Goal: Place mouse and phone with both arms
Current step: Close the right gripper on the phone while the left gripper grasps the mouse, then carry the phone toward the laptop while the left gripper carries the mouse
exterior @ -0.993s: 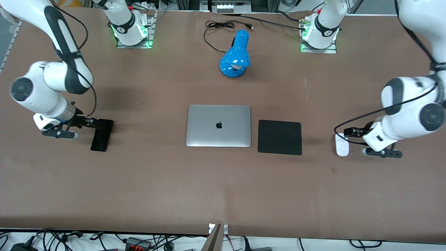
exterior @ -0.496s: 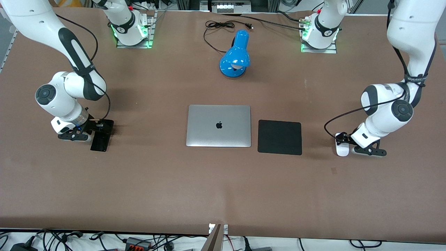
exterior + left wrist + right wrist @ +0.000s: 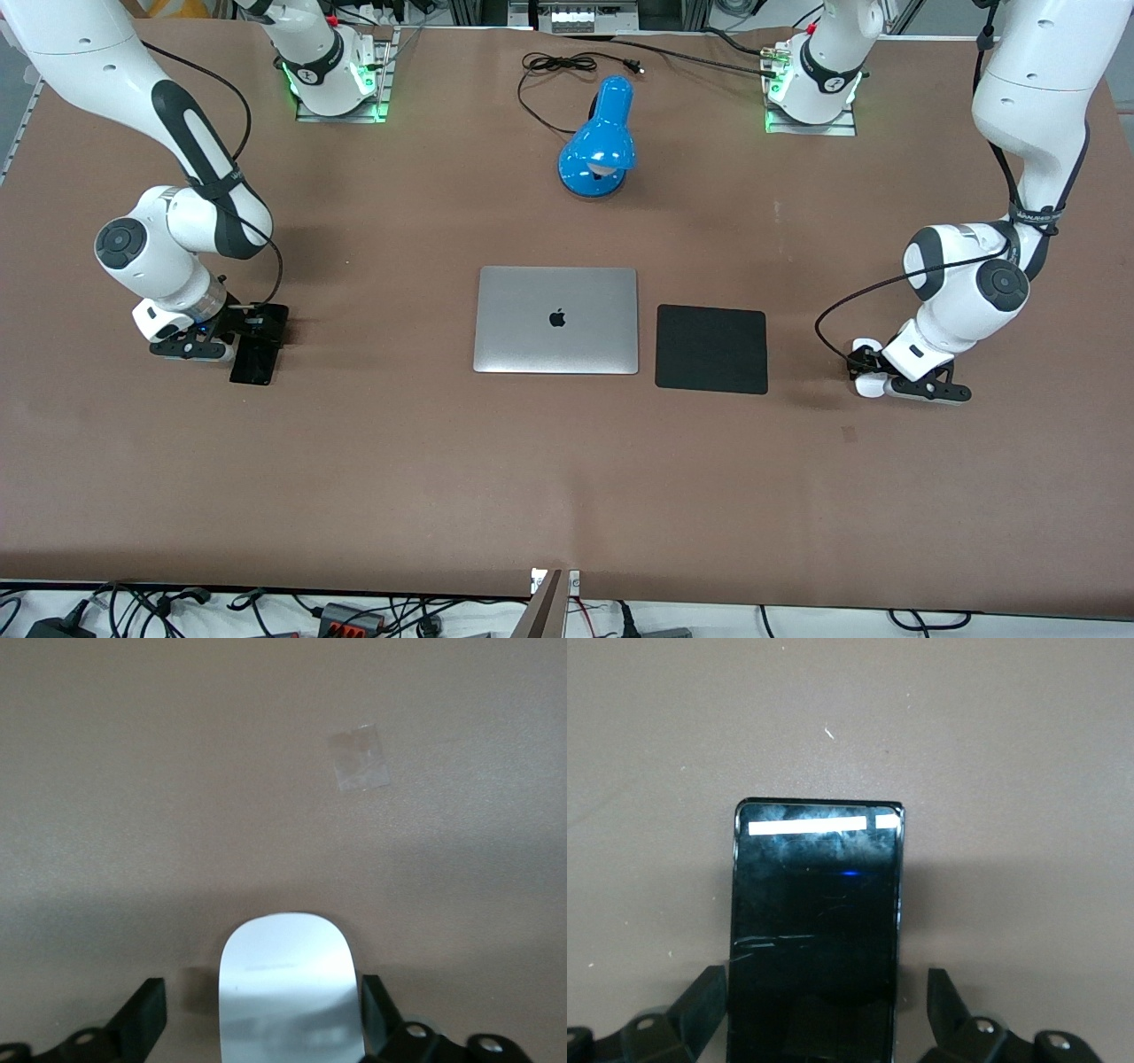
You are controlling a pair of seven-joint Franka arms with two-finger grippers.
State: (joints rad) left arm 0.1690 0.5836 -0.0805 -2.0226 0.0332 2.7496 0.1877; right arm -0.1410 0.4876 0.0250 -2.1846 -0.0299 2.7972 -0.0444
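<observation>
The black phone needs to go beside the silver laptop (image 3: 555, 320). My right gripper should next grab the black phone by its long sides and then place the phone there.
The black phone (image 3: 252, 364) lies flat on the table toward the right arm's end. My right gripper (image 3: 251, 334) is down over it, open, with a finger on each long side; the right wrist view shows the phone (image 3: 817, 904) between the fingers (image 3: 709, 997). The white mouse (image 3: 869, 385) lies toward the left arm's end. My left gripper (image 3: 866, 365) is down over it, open, and straddles it. In the left wrist view the mouse (image 3: 289, 983) sits between the fingers (image 3: 149, 1014), with a gap on one side.
A shut silver laptop (image 3: 556, 319) lies mid-table with a black square pad (image 3: 711, 348) beside it, toward the left arm's end. A blue desk lamp (image 3: 601, 142) and its black cable (image 3: 558, 66) lie nearer the bases. A small tape patch (image 3: 358, 759) is near the mouse.
Both arms have swung in and come down. The right gripper now straddles the phone and the left gripper straddles the mouse. Phone and mouse have not moved.
</observation>
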